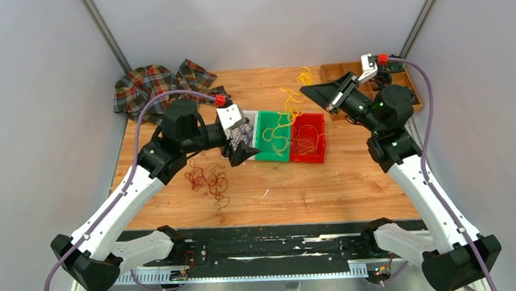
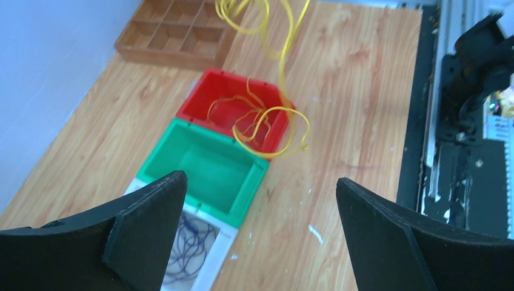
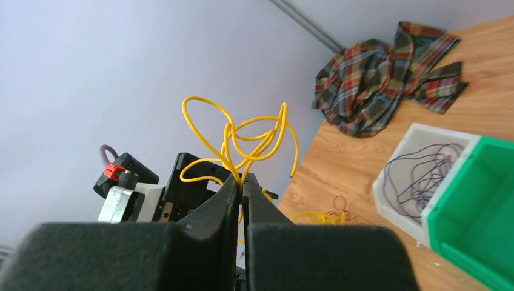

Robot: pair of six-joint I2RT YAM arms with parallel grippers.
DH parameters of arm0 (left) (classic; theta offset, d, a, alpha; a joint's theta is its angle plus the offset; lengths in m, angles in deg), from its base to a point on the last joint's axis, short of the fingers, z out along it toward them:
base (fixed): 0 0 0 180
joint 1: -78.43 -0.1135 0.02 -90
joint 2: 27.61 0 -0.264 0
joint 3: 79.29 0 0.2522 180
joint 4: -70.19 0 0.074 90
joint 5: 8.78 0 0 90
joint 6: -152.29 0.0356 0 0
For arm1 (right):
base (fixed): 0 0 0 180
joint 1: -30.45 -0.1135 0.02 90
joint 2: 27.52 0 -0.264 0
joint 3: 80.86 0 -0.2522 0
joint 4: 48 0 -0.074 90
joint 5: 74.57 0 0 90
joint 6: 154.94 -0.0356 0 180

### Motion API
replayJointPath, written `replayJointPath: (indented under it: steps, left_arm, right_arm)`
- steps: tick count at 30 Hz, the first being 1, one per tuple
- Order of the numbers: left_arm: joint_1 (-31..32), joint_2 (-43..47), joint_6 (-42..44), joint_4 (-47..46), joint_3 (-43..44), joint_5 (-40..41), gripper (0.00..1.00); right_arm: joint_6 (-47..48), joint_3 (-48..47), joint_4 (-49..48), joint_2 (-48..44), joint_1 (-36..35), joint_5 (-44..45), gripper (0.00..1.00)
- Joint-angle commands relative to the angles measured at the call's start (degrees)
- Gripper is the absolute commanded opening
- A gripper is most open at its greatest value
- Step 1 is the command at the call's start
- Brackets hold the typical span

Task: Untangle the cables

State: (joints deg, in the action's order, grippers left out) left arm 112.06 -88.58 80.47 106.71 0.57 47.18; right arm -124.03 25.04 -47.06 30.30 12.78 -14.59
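I will pull the cable untangled next, so my left gripper will grab the yellow cable (image 2: 267,121) by its trailing loop (image 2: 270,155), away from where my right gripper holds it.
My right gripper (image 1: 304,90) hangs above the table behind the bins, shut on a yellow cable (image 3: 241,130). The cable loops above the fingertips and trails down (image 1: 286,121) across the green bin (image 1: 271,139) and the red bin (image 1: 308,141). In the left wrist view the yellow cable (image 2: 267,121) hangs in the air above the bins, and other yellow cables lie inside the red bin (image 2: 209,100). My left gripper (image 2: 260,180) is wide open and holds nothing, over the near edge of the white bin (image 2: 221,251) holding purple cables (image 2: 191,245). Dark red cables (image 1: 208,179) lie tangled on the table, left of centre.
A plaid cloth (image 1: 161,84) is bunched at the back left corner. A wooden compartment tray (image 1: 342,70) sits at the back right. The three bins stand in a row mid-table. A black rail (image 1: 267,245) runs along the near edge.
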Motion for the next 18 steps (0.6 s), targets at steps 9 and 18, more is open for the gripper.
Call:
replayJointPath:
  steps: [9, 18]
  left_arm:
    - [9.3, -3.0, -1.0, -13.6, -1.5, 6.2, 0.99]
    - [9.3, -0.5, 2.2, -17.9, -6.7, 17.5, 0.82]
  right_arm:
    - [-5.0, 0.8, -6.7, 2.0, -9.0, 4.6, 0.01]
    - [-7.1, 2.6, -9.6, 3.0, -11.9, 6.3, 0.01]
